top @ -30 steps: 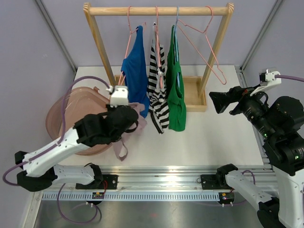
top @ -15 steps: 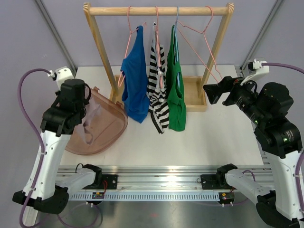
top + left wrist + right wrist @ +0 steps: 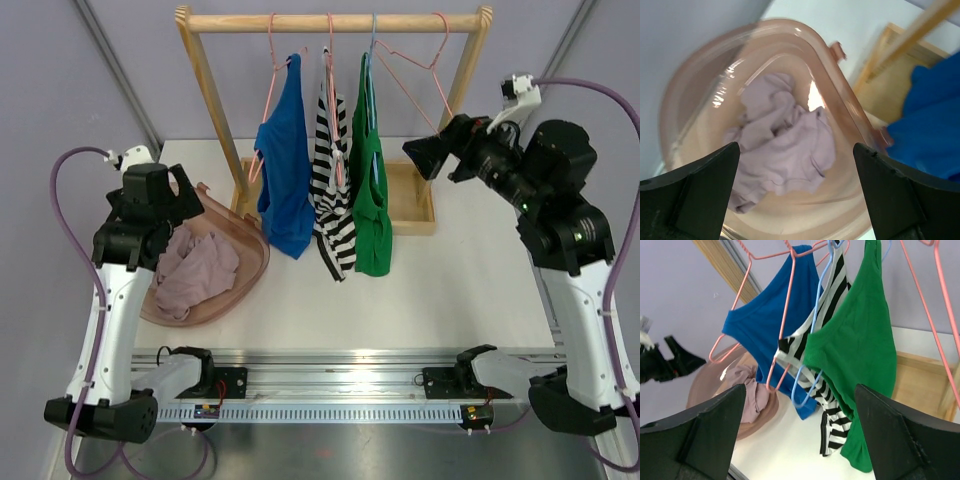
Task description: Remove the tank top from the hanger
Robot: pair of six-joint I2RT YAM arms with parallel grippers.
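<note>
The robot's right gripper will next grab the blue hanger by its near arm (image 3: 371, 100) (image 3: 818, 298), which leaves the hanger's hook free, to remove the green tank top.
Three tank tops hang from hangers on the wooden rack: a blue one (image 3: 285, 165) (image 3: 771, 315), a black-and-white striped one (image 3: 332, 205) (image 3: 832, 285) and a green one (image 3: 372, 200) (image 3: 860, 350). A bare pink hanger (image 3: 430, 95) hangs at the rail's right end. A mauve tank top (image 3: 195, 272) (image 3: 785, 145) lies crumpled in the pink tub (image 3: 252, 240). My left gripper (image 3: 796, 150) hovers open above it, holding nothing. My right gripper (image 3: 425, 155) (image 3: 800, 390) is open and empty, level with the rack's right post, facing the green top.
The rack's right post (image 3: 462, 85) stands just beside my right gripper. Its wooden base tray (image 3: 412, 205) sits behind the hanging clothes. The tub fills the table's left side near the wall. A metal rail (image 3: 340, 385) runs along the near edge.
My left gripper carried the mauve top from the table's middle to the tub, then opened and dropped it in. My right arm rose and moved left toward the rack.
</note>
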